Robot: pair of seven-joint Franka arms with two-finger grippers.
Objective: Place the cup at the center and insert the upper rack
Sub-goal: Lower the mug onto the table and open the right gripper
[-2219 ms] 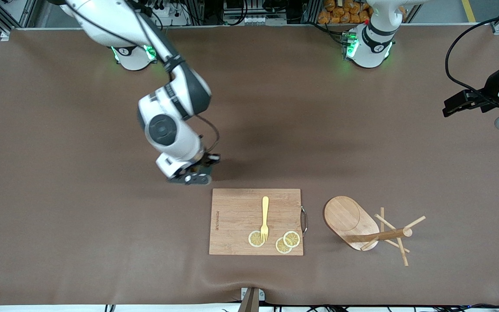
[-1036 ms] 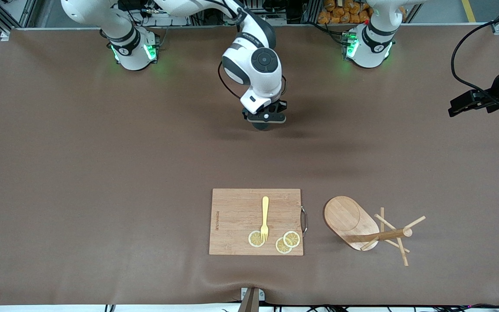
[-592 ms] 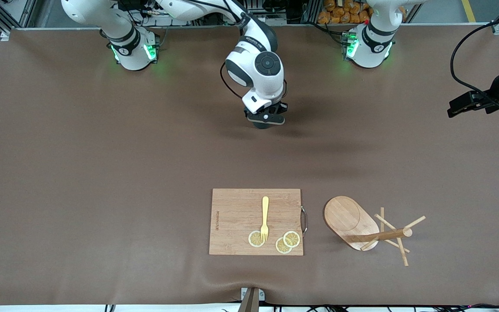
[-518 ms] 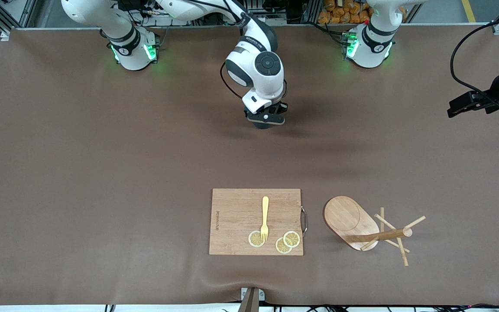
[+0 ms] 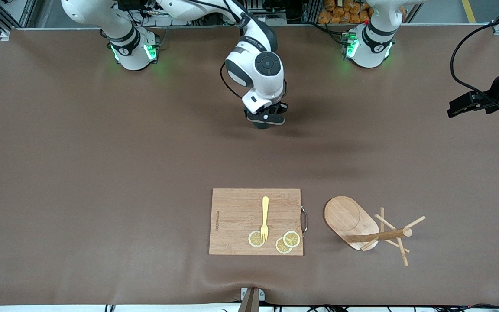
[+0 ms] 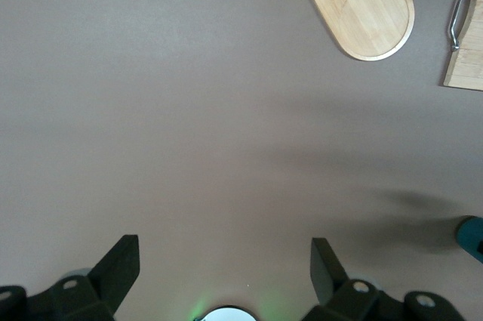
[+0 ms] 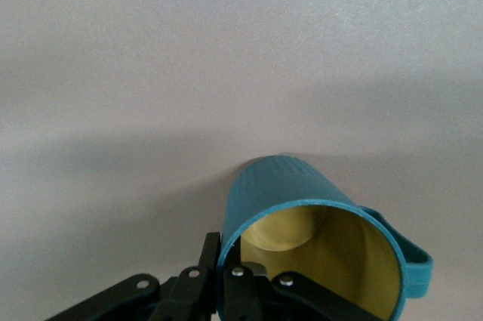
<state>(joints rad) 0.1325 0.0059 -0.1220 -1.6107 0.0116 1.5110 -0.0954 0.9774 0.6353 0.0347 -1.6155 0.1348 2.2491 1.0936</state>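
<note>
The teal cup's base meets its shadow on the brown cloth, so it is time for my right gripper to release the cup.
My right gripper (image 5: 266,120) is shut on the rim of the teal cup (image 5: 261,126), one finger inside the yellowish hollow and one outside (image 7: 208,254). The cup (image 7: 294,185) hangs low over the brown cloth midway along the table, close to the bases; I cannot tell whether it touches. The rack (image 5: 360,227), a wooden mug tree, stands upright beside the cutting board, toward the left arm's end. Its oval base (image 6: 362,7) shows in the left wrist view. My left gripper (image 5: 451,110) waits open and empty over the table's edge at the left arm's end, fingers (image 6: 113,272) wide apart.
A bamboo cutting board (image 5: 236,216) with a metal handle lies near the front edge. On it are a yellow fork (image 5: 265,216) and three lemon slices (image 5: 291,238). Brown cloth (image 5: 102,173) covers the whole table.
Two seconds ago the right gripper was higher up, beside the cutting board. It has since carried the cup up toward the bases and over the last second sank slightly. The left arm barely shifted.
</note>
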